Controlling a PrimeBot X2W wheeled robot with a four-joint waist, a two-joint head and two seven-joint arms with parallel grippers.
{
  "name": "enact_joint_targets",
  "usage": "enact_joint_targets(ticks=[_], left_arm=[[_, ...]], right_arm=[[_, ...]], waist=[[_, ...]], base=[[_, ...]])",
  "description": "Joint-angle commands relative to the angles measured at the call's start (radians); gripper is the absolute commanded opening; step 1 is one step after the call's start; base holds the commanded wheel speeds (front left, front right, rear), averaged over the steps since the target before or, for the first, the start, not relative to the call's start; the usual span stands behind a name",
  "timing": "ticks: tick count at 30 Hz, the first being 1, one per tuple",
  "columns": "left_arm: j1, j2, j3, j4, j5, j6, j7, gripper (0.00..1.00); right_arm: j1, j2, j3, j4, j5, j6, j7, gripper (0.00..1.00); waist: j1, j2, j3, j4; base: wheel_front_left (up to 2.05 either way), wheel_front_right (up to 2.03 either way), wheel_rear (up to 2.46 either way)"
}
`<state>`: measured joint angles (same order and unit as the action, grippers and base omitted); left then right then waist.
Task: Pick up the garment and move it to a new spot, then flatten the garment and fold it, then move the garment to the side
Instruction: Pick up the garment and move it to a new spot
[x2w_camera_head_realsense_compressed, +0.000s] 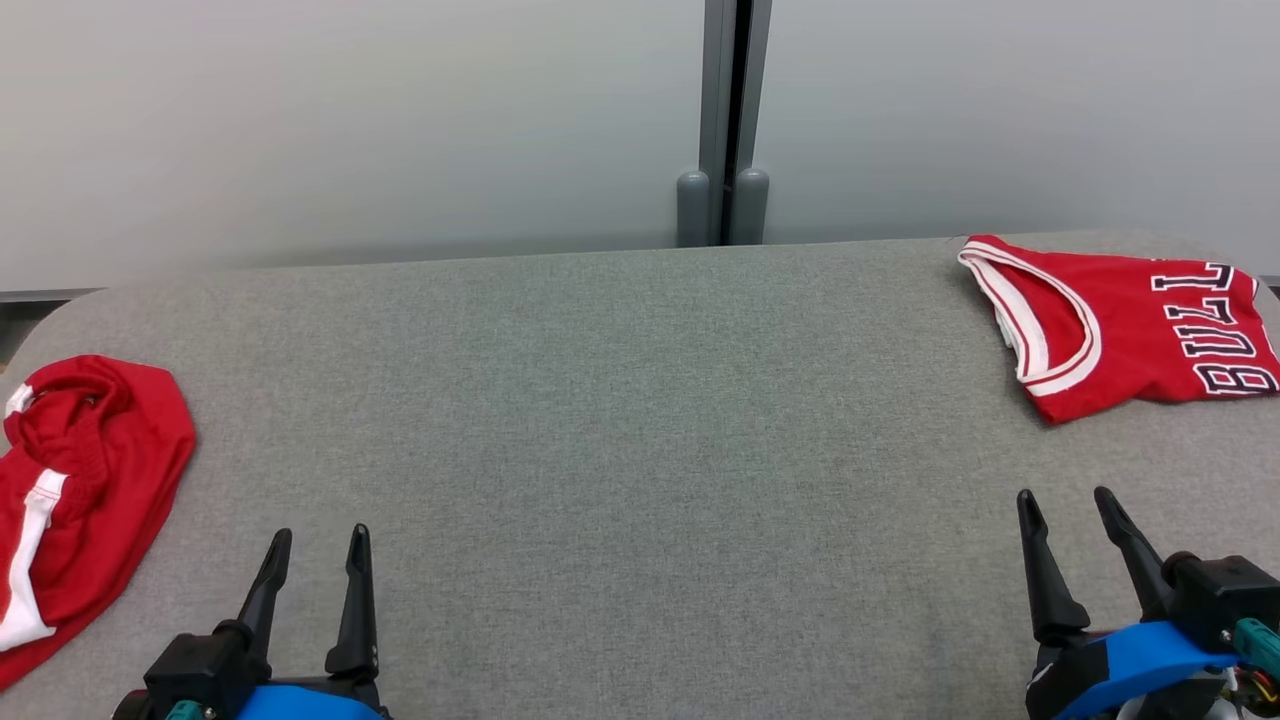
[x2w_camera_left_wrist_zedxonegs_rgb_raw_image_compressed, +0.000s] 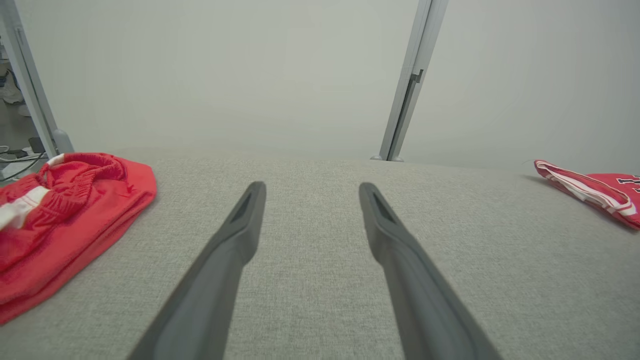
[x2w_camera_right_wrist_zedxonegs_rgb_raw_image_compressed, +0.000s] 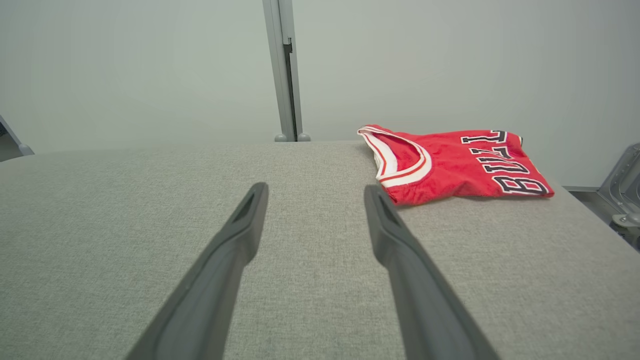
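Observation:
My left gripper should next pick up the garment by its ribbed waistband, which is bunched in a raised fold, because the smooth red cloth (x2w_camera_head_realsense_compressed: 142, 462) (x2w_camera_left_wrist_zedxonegs_rgb_raw_image_compressed: 108, 225) lies slack.
A crumpled red garment with white stripes (x2w_camera_head_realsense_compressed: 100, 470) lies at the left edge of the grey fabric-covered table (x2w_camera_head_realsense_compressed: 620, 400); the left wrist view shows this garment (x2w_camera_left_wrist_zedxonegs_rgb_raw_image_compressed: 75, 210) left of the fingers. A second red garment, a jersey with white trim and dark letters (x2w_camera_head_realsense_compressed: 1130, 320), lies folded at the far right; the right wrist view has the jersey (x2w_camera_right_wrist_zedxonegs_rgb_raw_image_compressed: 450, 165) ahead and to the right. My left gripper (x2w_camera_head_realsense_compressed: 320, 533) is open near the front left, holding nothing. My right gripper (x2w_camera_head_realsense_compressed: 1064, 494) is open at the front right, short of the jersey, also holding nothing.
Pale wall panels stand behind the table, joined by a grey post (x2w_camera_head_realsense_compressed: 722, 120) at the middle of the far edge. A metal bracket (x2w_camera_right_wrist_zedxonegs_rgb_raw_image_compressed: 625, 190) sits beyond the table's right end. Cables and clutter (x2w_camera_left_wrist_zedxonegs_rgb_raw_image_compressed: 15, 155) lie past the left end.

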<state>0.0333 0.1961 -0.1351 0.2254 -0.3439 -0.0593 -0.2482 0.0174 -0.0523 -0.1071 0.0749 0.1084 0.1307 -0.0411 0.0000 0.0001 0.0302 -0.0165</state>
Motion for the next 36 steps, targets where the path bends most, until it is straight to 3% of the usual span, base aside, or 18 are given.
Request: enact_joint_targets(ticks=[1,8,22,36], left_arm=[[0.008,0.005,0.005,-0.008,-0.006,0.006,-0.002,1.0],[0.003,0.004,-0.003,-0.015,-0.005,0.016,0.006,1.0],[0.035,0.027,-0.008,-0.057,-0.006,0.034,0.028,1.0],[0.062,0.041,-0.007,-0.094,-0.018,0.053,0.056,1.0]], right_arm=[[0.014,0.003,-0.003,-0.003,0.009,0.0,-0.003,1.0],[0.02,0.003,0.0,0.002,-0.017,0.0,-0.021,1.0],[0.015,0.002,0.029,0.053,0.004,0.0,-0.052,1.0],[0.015,0.002,0.06,0.068,0.011,0.0,-0.049,1.0]], waist=[[0.0,-0.0001,0.001,0.007],[0.0,-0.0001,-0.006,0.07],[0.0,-0.0001,-0.034,0.303],[0.0,-0.0001,-0.051,0.475]], base=[[0.0,0.0,0.0],[0.0,0.0,0.0],[0.0,0.0,0.0],[0.0,0.0,0.0]])
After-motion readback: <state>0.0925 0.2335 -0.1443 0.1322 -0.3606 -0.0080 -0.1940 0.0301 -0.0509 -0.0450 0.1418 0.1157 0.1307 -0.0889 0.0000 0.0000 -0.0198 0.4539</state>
